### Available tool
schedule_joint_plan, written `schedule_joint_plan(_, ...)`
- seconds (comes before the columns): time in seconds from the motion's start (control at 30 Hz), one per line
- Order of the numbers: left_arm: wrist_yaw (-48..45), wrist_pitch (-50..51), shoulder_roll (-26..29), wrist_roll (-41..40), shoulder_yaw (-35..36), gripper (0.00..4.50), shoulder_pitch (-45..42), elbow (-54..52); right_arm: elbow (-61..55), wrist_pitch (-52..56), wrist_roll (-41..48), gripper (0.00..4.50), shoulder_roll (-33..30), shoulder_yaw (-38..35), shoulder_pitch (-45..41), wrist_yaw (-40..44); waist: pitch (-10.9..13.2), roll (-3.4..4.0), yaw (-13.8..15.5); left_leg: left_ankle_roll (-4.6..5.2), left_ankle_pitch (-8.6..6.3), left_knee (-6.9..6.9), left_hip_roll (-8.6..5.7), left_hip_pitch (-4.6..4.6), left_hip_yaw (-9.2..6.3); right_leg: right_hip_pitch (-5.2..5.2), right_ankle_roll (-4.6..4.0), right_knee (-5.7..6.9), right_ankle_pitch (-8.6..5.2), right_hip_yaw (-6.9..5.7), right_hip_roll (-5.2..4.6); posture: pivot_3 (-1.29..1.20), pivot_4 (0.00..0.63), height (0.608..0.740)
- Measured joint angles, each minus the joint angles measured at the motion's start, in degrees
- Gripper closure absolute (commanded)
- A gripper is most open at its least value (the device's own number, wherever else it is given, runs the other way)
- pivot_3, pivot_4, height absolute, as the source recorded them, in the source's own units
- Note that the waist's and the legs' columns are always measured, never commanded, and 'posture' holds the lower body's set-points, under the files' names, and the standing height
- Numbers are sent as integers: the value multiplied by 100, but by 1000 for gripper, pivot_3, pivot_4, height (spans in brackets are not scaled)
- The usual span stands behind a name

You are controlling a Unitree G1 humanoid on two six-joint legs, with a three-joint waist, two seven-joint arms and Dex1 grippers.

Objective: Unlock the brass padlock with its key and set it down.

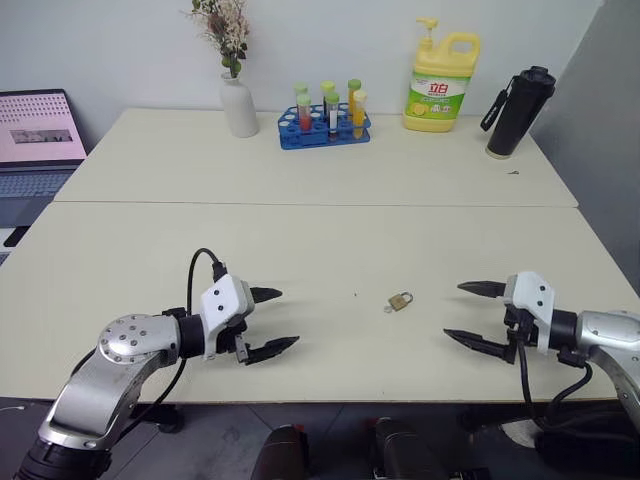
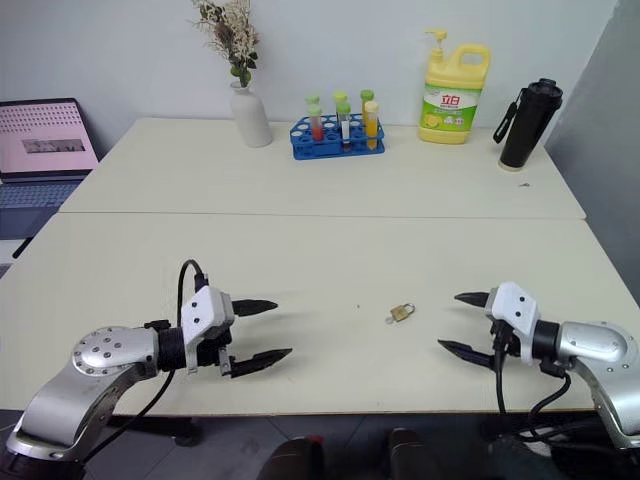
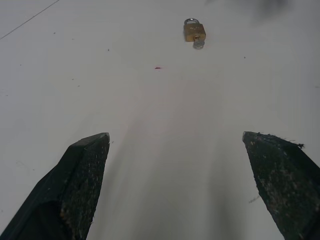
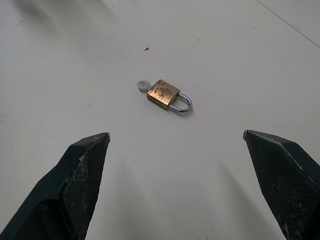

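The shackle (image 4: 183,104) is a thin round loop that gives my gripper's fingers little to hold. My right gripper will next grab the padlock by its flat-sided brass body (image 4: 163,94) to unlock it.
The brass padlock (image 1: 401,300) lies flat on the cream table (image 1: 300,240), between my two arms and nearer the right one. Its silvery shackle (image 4: 183,104) looks closed, and the key (image 4: 142,86) sticks out of the opposite end. My left gripper (image 1: 272,321) hovers open over the table well to the left of the lock, nothing between its fingers. My right gripper (image 1: 466,312) stands open a short way to the right of the lock, pointing toward it, also empty. The padlock (image 3: 194,33) shows far ahead in the left wrist view.
At the back stand a white vase (image 1: 238,104), a blue rack of tubes (image 1: 323,122), a yellow soap bottle (image 1: 441,88) and a black flask (image 1: 520,110). A laptop (image 1: 38,140) sits off the table's left. A seam (image 1: 300,205) joins two tabletops.
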Motion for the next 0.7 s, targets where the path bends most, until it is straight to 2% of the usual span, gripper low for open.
schedule_joint_plan(0.2,0,124,-41,-72,-4,34,-202,-87,-27,-4,-31,0,6,15,-28,38,0,0,-9,0,0,0,0,0,3,0,0,0,0,3,1,0,150,740)
schedule_joint_plan(0.3,-14,124,-39,-72,-78,34,-219,-223,37,-37,-123,0,-28,235,-304,248,0,0,-17,0,0,0,0,3,5,0,0,2,0,5,2,0,150,740)
schedule_joint_plan(0.5,-13,258,9,-47,-223,34,-207,-472,757,-289,-522,0,-64,977,-1605,970,1,1,-16,0,0,0,-1,5,2,0,0,5,0,2,18,0,150,740)
schedule_joint_plan(0.7,-67,461,178,-57,-350,34,-164,-687,2395,-1128,-1280,0,331,2165,-3247,2142,3,4,-18,0,0,0,3,5,4,-3,-3,4,0,4,25,0,150,740)
